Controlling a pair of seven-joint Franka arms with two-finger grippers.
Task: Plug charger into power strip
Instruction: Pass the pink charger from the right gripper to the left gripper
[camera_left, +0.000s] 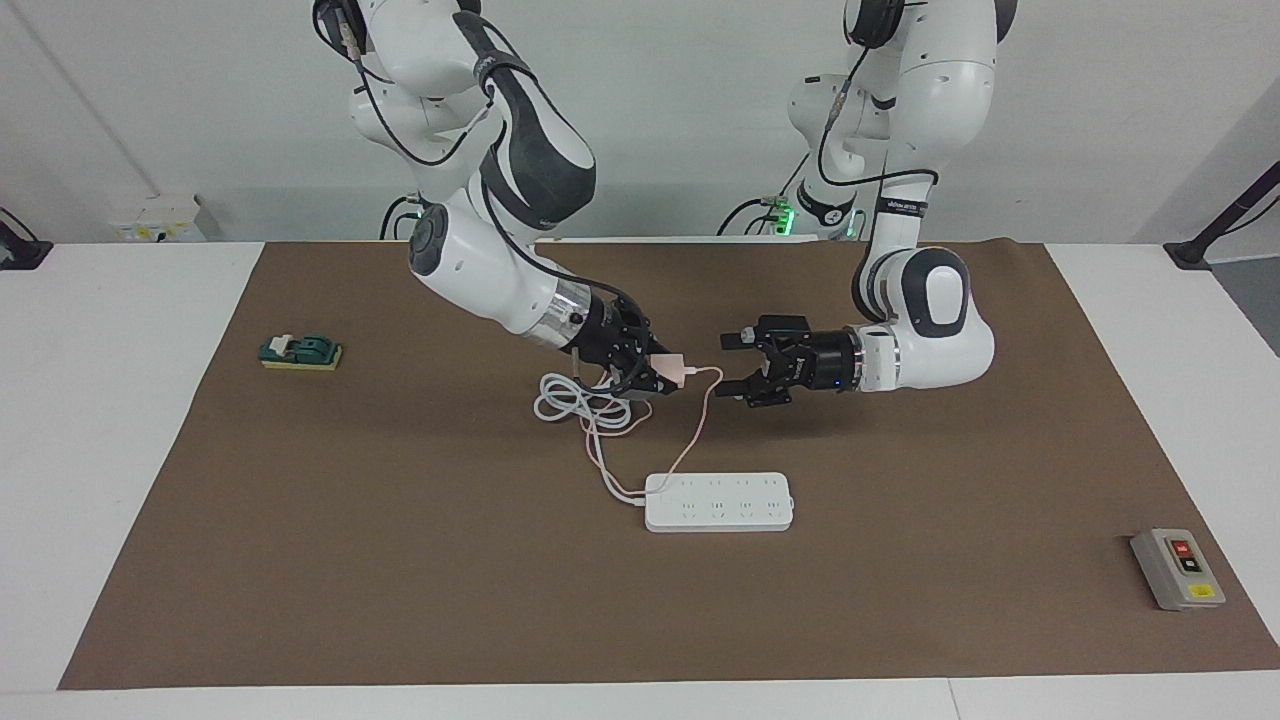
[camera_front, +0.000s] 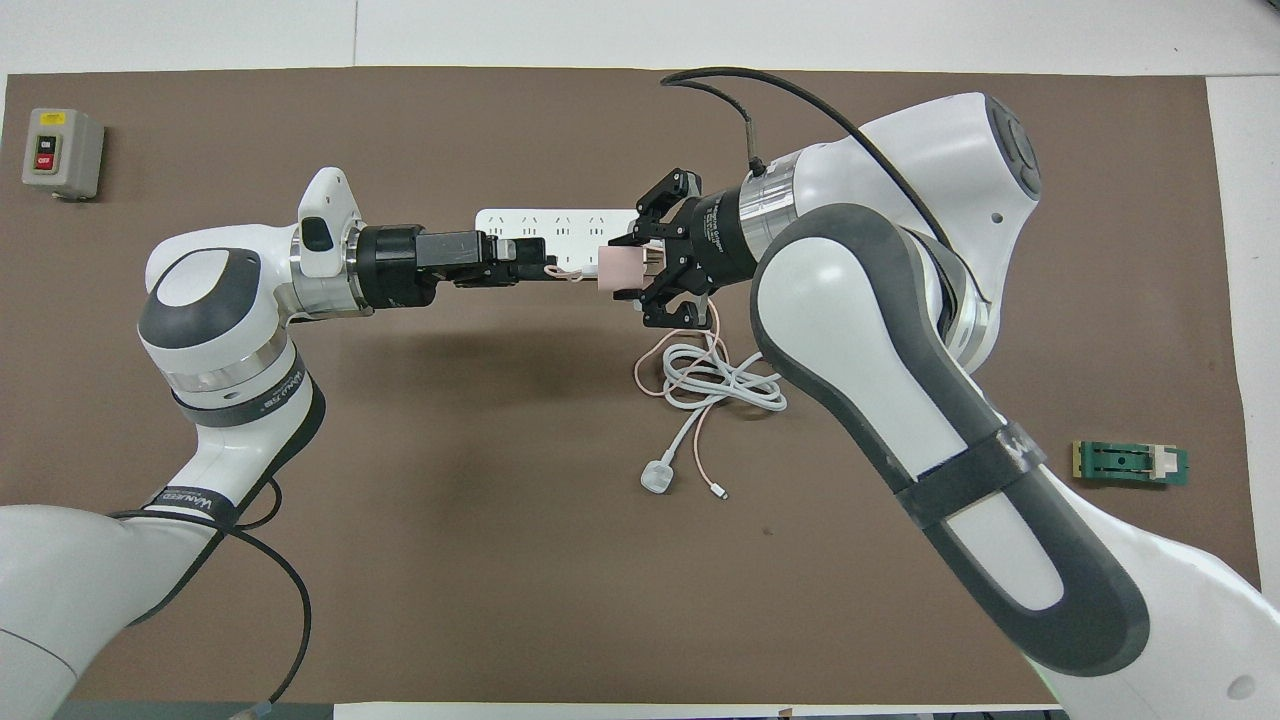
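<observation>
My left gripper grabs the pale pink charger by its blocky body next, to plug the charger into the power strip.
My right gripper is shut on the pale pink charger and holds it in the air over the coiled cords; it also shows in the overhead view with the charger. The thin pink cable hangs from the charger down to the mat. My left gripper is open and points at the charger, a short gap from it; it also shows in the overhead view. The white power strip lies flat on the brown mat. In the overhead view the grippers partly cover the power strip.
The strip's thick white cord lies coiled on the mat under the right gripper, and its white plug lies nearer to the robots. A grey button box sits toward the left arm's end. A small green object sits toward the right arm's end.
</observation>
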